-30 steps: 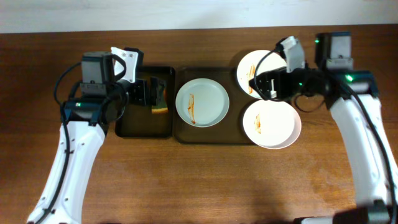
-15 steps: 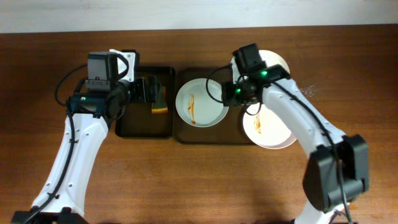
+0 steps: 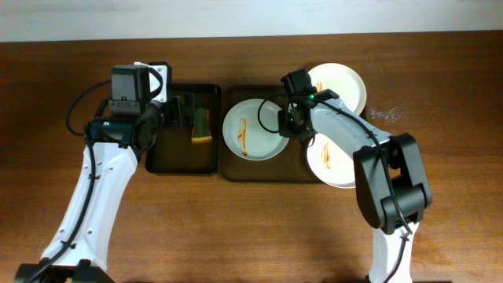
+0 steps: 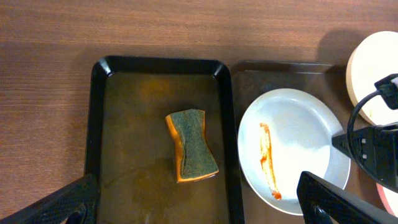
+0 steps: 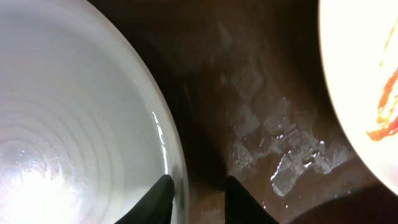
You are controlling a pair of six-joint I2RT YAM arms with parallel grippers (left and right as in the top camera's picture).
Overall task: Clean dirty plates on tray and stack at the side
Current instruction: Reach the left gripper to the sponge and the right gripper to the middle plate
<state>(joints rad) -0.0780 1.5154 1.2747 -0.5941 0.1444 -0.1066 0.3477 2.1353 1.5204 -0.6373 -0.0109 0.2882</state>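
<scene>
My left gripper grabs the sponge's near end [image 3: 202,138] [image 4: 198,169] next, so the sponge's far end stays free to wipe the streaked plate clean.
A white plate [image 3: 255,130] with an orange-red streak lies on the brown tray [image 3: 236,169]. My right gripper [image 3: 288,123] sits at its right rim. In the right wrist view this plate [image 5: 74,124] has one finger over its inner edge and the other outside, over the wet tray [image 5: 249,124]. The right gripper [image 5: 198,193] is narrowed but open, with a gap beside the rim. A second streaked plate [image 3: 346,161] overhangs the tray's right end. A third plate [image 3: 346,85] lies behind it. My left gripper [image 3: 182,114] hovers open over the sponge [image 4: 191,145].
A narrower black tray [image 3: 161,161] left of the brown one holds the yellow-green sponge [image 3: 203,128] in a thin film of liquid. Wood-grain tabletop [image 3: 236,228] surrounds both trays. My right arm reaches across the two right-hand plates.
My right gripper swung left from above the far-right plate to the middle plate's right rim, and its jaws narrowed around that rim. The left arm barely moved.
</scene>
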